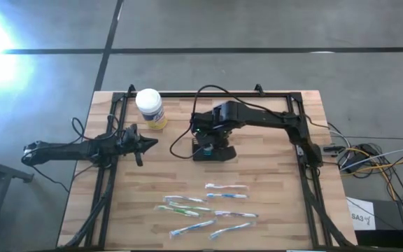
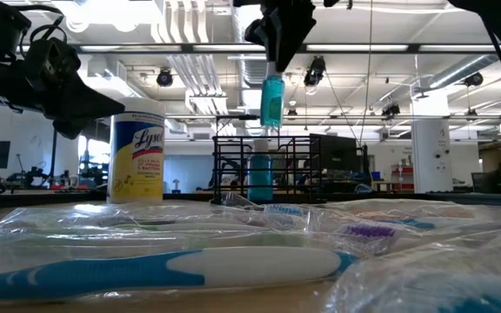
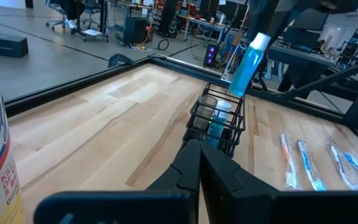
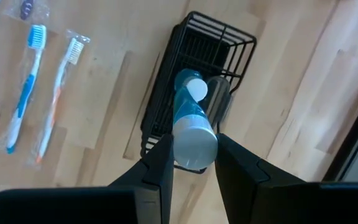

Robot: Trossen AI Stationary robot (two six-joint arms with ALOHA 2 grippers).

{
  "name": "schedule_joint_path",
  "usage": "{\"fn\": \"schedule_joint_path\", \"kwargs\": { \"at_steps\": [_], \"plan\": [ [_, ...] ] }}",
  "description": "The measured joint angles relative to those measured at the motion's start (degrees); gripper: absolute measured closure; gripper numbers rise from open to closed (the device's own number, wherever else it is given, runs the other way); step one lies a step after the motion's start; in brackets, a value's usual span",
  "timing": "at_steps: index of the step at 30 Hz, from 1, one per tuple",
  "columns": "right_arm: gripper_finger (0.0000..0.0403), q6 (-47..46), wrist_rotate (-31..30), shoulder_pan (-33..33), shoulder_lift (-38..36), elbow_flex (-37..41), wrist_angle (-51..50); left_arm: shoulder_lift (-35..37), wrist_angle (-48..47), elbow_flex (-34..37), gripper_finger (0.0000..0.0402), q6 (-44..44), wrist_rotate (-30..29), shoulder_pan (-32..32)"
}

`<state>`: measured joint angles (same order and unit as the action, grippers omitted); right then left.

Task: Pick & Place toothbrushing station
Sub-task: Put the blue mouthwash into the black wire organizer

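I should wait to open my right gripper, as the held tube's lower end [image 4: 184, 98] hangs just above the black caddy and the blue tube would drop now. I should lower my right gripper about 9 cm first, then let go.
The black wire-mesh caddy [image 1: 214, 152] stands on its base at the table's middle; it also shows in the low view [image 2: 296, 169] and the left wrist view [image 3: 199, 119]. A blue bottle with a white cap [image 3: 219, 115] stands inside it. My right gripper [image 4: 194, 142] is right above the caddy [image 4: 166, 106], shut on a blue tube [image 2: 271, 100]. My left gripper [image 3: 197, 152] is shut and empty, to the left of the caddy, above the table [image 1: 144, 144]. My right gripper pinches the blue tube's white upper end [image 4: 195, 149] between its two fingers [image 4: 161, 163]. The fingers come from above, pointing down. The tube [image 3: 244, 65] hangs below them, slightly tilted, its lower end just above the caddy's open top and clear of it.
A white-lidded jar with a yellow label [image 1: 150, 108] stands at the far left, close to my left arm. Several wrapped toothbrushes [image 1: 201, 206] lie near the table's near edge. A black frame rail [image 1: 117, 105] runs round the table.
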<state>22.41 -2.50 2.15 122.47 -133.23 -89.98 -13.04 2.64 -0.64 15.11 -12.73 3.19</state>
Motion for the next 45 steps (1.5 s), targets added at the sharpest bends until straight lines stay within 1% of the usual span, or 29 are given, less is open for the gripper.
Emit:
{"fn": "schedule_joint_path", "kwargs": {
  "at_steps": [6, 12, 25, 32, 39, 45],
  "plan": [
    [0.0316, -1.3, 0.0, 0.0, 0.1, 3.6, 1.2, 0.0, 0.0, 0.0, 0.0392, -0.4, 0.0, 0.0],
    [0.0315, -2.0, 0.0, 0.0, 0.2, 6.6, 4.6, 0.0, -0.1, 0.0, 0.0392, -1.4, 0.0, 0.0],
    [0.0315, -2.5, 0.0, 0.0, 0.5, 7.8, 5.6, 0.0, -0.1, 0.0, 0.0392, -1.5, 0.0, 0.0],
    [0.0314, -2.5, 1.3, 0.0, 0.7, 11.1, 6.9, 0.0, -0.3, 0.0, 0.0392, -1.5, 0.0, 0.0],
    [0.0313, -2.4, 1.5, 0.0, 0.7, 16.0, 11.4, 0.0, -0.4, 0.0, 0.0392, -1.5, 0.0, 0.0],
    [0.0312, -2.3, 1.7, 0.3, 0.7, 18.6, 14.7, 0.0, -0.5, 0.0, 0.0392, -1.5, 0.0, 0.0]
  ]
}}
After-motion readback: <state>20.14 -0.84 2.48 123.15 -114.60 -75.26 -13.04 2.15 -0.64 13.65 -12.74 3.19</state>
